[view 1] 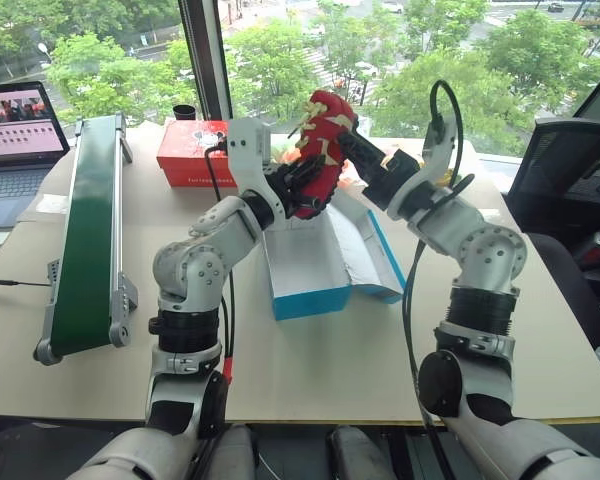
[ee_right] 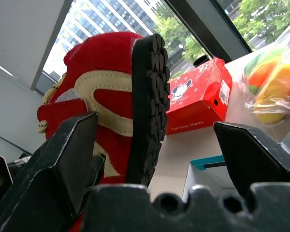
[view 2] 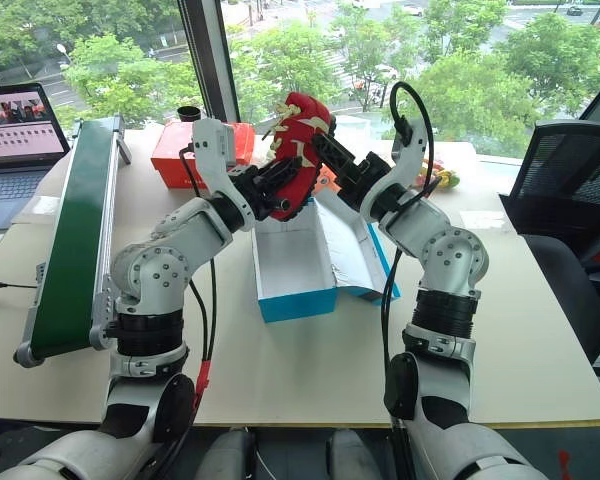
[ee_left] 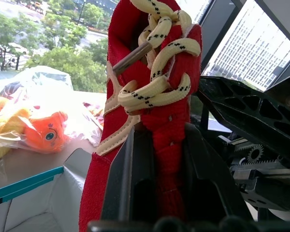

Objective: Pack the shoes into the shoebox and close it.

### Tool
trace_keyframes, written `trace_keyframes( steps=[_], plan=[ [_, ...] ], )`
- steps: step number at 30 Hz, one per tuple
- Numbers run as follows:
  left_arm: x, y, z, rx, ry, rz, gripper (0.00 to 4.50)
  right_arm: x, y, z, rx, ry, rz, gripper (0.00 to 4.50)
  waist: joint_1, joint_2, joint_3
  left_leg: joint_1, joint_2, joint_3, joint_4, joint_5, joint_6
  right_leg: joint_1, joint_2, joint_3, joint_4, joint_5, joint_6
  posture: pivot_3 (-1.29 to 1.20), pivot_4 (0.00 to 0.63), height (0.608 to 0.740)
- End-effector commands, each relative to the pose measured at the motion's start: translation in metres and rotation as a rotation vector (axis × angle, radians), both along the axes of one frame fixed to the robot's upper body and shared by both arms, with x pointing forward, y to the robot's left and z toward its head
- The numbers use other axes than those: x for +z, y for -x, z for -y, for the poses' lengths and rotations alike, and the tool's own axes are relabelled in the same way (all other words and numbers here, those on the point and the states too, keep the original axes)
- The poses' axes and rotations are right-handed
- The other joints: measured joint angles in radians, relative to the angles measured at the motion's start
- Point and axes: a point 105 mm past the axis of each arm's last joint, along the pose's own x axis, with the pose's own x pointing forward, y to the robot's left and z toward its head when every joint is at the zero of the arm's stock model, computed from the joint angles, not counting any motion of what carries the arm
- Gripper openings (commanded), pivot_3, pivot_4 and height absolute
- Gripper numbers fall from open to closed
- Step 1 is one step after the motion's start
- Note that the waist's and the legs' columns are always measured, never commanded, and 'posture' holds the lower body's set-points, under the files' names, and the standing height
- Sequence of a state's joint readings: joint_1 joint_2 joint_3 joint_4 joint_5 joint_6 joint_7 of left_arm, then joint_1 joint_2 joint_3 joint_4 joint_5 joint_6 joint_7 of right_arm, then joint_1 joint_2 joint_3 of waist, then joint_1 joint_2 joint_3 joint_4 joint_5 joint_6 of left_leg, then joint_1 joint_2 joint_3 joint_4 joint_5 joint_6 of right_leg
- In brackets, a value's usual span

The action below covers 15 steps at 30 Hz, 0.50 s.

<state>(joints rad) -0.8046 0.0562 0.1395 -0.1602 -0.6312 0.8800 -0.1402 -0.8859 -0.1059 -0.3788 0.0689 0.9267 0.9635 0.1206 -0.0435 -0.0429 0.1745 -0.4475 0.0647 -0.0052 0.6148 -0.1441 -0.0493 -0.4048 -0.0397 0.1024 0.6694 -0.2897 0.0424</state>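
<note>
The red shoe is to be packed into the shoebox, so the robot's right gripper should next grab the shoe by its sole's edge (ee_right: 147, 111). Then the robot will pack it.
A red shoe (view 1: 325, 148) with cream lacing is held up in the air above the open blue shoebox (view 1: 311, 303), sole turned to the right. My left gripper (view 1: 302, 188) is shut on the shoe's laced upper (ee_left: 169, 121), which sits between its black fingers (ee_left: 123, 179). My right gripper (view 1: 357, 152) reaches in from the right and stands open around the sole (ee_right: 147, 96): one finger (ee_right: 67, 145) lies against the shoe's side, the other finger (ee_right: 251, 150) is well apart from it. The box's white inside faces up and its lid (view 1: 378, 255) lies open to the right.
A red-orange box (view 1: 190, 155) stands behind the shoebox at the table's far side. A green conveyor (view 1: 85, 230) runs along the left, with a laptop (view 1: 15, 140) beyond it. A clear bag of plush toys (ee_right: 275, 82) lies at the back right. A black chair (view 1: 570, 170) is off the table's right edge.
</note>
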Motion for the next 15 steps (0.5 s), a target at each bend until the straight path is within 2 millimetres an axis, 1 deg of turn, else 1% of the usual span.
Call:
trace_keyframes(
  steps=[1,3,4,5,6,8,12,13,15],
  plan=[
    [0.02,0.017,0.01,-0.075,0.023,0.083,0.27,0.015,-0.002,0.002,-0.02,-0.02,0.051,1.39,0.0,0.0,0.0,0.0,0.0,0.0,0.0,0.0,0.0,0.0,0.0,0.0,0.0,0.0,0.0,0.0,0.15,0.739],
    [0.019,0.017,0.011,-0.08,0.022,0.083,1.2,0.017,-0.004,0.0,-0.022,-0.021,0.055,0.73,-0.001,0.0,0.0,0.0,0.0,0.0,0.0,0.0,0.0,0.0,0.0,0.0,0.0,0.0,0.0,0.0,0.15,0.739],
    [0.018,0.018,0.011,-0.08,0.023,0.081,1.33,0.018,-0.005,-0.002,-0.024,-0.021,0.058,0.53,-0.001,0.0,0.0,0.0,0.0,0.0,0.0,0.0,0.0,0.0,0.0,0.0,0.0,0.0,0.0,0.0,0.15,0.739],
    [0.018,0.018,0.011,-0.086,0.023,0.082,1.8,0.019,-0.007,-0.004,-0.024,-0.019,0.064,0.32,0.0,0.0,0.0,0.0,0.0,0.0,0.0,0.0,0.0,0.0,0.0,0.0,0.0,0.0,0.0,0.0,0.15,0.739],
    [0.019,0.019,0.01,-0.092,0.03,0.085,2.2,0.021,-0.008,-0.007,-0.025,-0.014,0.071,0.23,-0.001,0.0,0.0,0.0,0.0,0.0,0.0,0.0,0.0,0.0,0.0,0.0,0.0,0.0,0.0,0.0,0.15,0.739],
    [0.023,0.02,0.004,-0.087,0.072,0.088,2.94,0.025,-0.01,-0.011,-0.021,-0.007,0.087,0.21,-0.003,0.0,0.0,0.0,0.0,0.0,0.0,0.0,0.0,0.0,0.0,0.0,-0.001,0.0,0.0,0.0,0.15,0.739],
    [0.024,0.018,-0.009,-0.054,0.031,0.103,4.39,0.031,-0.015,-0.014,-0.036,0.046,0.122,0.21,-0.001,0.0,0.0,0.0,0.0,0.0,-0.001,0.0,0.0,0.0,0.0,0.0,-0.001,0.0,0.0,0.0,0.15,0.739],
    [0.023,0.016,-0.018,-0.022,0.007,0.106,4.5,0.032,-0.017,-0.015,-0.044,0.073,0.124,0.21,-0.001,0.0,0.0,0.0,0.0,0.0,-0.001,0.0,0.0,0.0,0.0,0.0,-0.001,0.0,0.0,0.0,0.15,0.739],
    [0.021,0.016,-0.038,0.022,-0.046,0.108,4.5,0.029,-0.02,-0.019,-0.07,0.189,0.137,0.21,-0.003,0.0,0.0,0.0,0.0,0.0,-0.001,0.0,0.0,0.0,0.0,0.0,-0.002,0.0,0.0,0.0,0.15,0.739]
  ],
)
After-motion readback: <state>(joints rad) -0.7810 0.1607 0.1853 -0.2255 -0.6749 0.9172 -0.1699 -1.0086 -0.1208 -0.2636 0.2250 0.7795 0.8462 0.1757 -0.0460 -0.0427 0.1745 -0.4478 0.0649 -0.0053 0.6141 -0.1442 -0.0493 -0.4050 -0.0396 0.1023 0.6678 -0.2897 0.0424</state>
